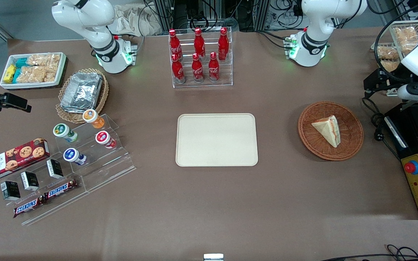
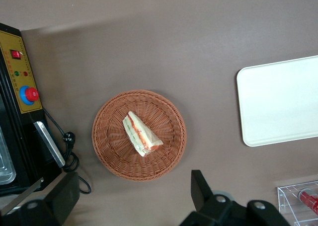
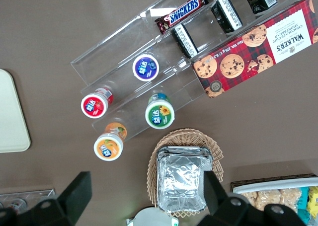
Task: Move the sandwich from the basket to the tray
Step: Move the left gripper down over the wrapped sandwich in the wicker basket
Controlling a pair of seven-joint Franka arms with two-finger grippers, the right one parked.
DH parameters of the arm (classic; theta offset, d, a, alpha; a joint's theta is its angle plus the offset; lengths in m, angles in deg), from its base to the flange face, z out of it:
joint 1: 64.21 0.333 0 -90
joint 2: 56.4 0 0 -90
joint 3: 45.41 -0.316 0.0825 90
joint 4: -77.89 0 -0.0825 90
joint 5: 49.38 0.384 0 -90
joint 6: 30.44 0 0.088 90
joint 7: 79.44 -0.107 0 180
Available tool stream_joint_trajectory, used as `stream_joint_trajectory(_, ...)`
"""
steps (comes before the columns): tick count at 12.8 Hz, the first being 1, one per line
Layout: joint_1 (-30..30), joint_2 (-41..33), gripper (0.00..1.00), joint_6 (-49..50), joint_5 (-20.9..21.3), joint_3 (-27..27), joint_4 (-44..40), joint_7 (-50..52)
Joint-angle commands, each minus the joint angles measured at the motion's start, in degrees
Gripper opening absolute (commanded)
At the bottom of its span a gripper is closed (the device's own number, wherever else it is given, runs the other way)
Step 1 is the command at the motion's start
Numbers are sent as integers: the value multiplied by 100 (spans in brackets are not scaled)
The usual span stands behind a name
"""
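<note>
The sandwich has sloping edges, so I will have my left gripper grab the sandwich (image 1: 328, 129) by its two flat bread sides next.
The sandwich (image 1: 328, 129) (image 2: 141, 134) is a pale wrapped wedge with an orange and green edge. It lies in the round reddish-brown basket (image 1: 350, 146) (image 2: 112, 154) toward the working arm's end of the table. The cream tray (image 1: 216, 139) (image 2: 278, 102) sits bare at the table's middle, apart from the basket. My left gripper (image 1: 375, 84) (image 2: 133, 193) hangs high above the table beside the basket, farther from the front camera than the sandwich. It is open wide, with nothing between its black fingers (image 2: 201, 188).
A black machine with a yellow panel and red button (image 1: 417, 177) (image 2: 22, 89) stands beside the basket, its cable (image 1: 377, 134) trailing on the table. A clear rack of cola bottles (image 1: 200, 58) stands farther back than the tray. Snack displays (image 1: 67, 156) fill the parked arm's end.
</note>
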Motion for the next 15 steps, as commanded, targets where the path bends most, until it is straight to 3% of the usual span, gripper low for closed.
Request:
stream_joint_trajectory(1, 2, 36, 100, 65, 92, -14, -108, -66)
stream_joint_trajectory(4, 46, 27, 100, 143, 57, -101, -99, 160)
stream_joint_trajectory(9, 55, -86, 100, 311, 31, -181, 303, 2594)
stream_joint_trajectory(11, 90, -358, 100, 84, 48, -347, 899, 2772)
stream_joint_trajectory(13, 90, -893, 100, -634, 5, -585, 2004, 2982)
stream_joint_trajectory(15, 90, -1272, 100, -1496, 4, -665, 3077, 3945)
